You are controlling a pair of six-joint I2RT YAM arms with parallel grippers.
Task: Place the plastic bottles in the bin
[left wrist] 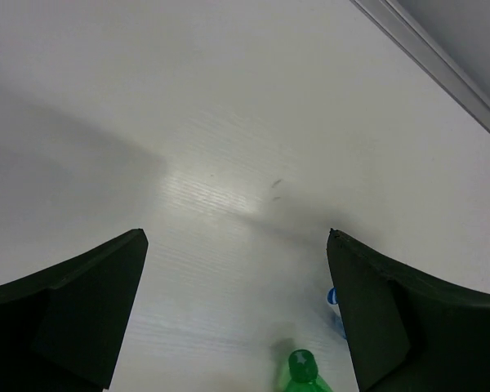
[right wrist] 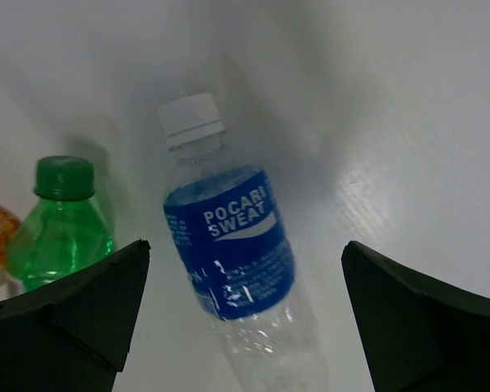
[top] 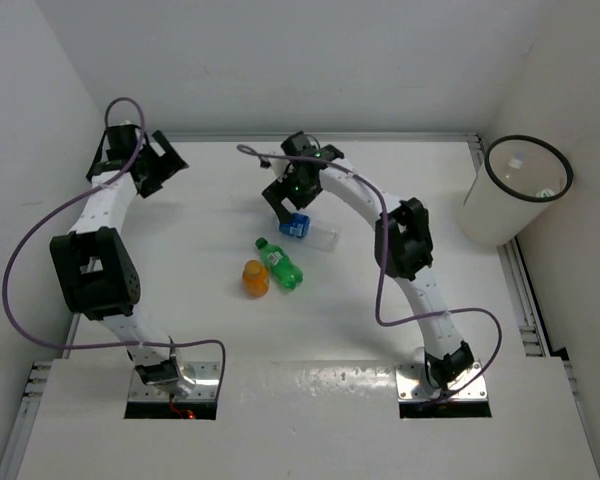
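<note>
My right gripper lowers first, then closes: my fingers around the clear bottle stop above its blue label, so closing now would miss the bottle.
A clear bottle with a blue label lies on the white table between the open fingers of my right gripper, which hovers just above it without touching. In the top view the right gripper is over this bottle. A green bottle and an orange bottle lie just in front of it; the green one also shows in the right wrist view. My left gripper is open and empty at the far left. The white bin stands at the far right.
The bin holds something with a white cap and a green-marked piece. In the left wrist view the green bottle's cap shows at the bottom edge. A metal rail runs along the table's right side.
</note>
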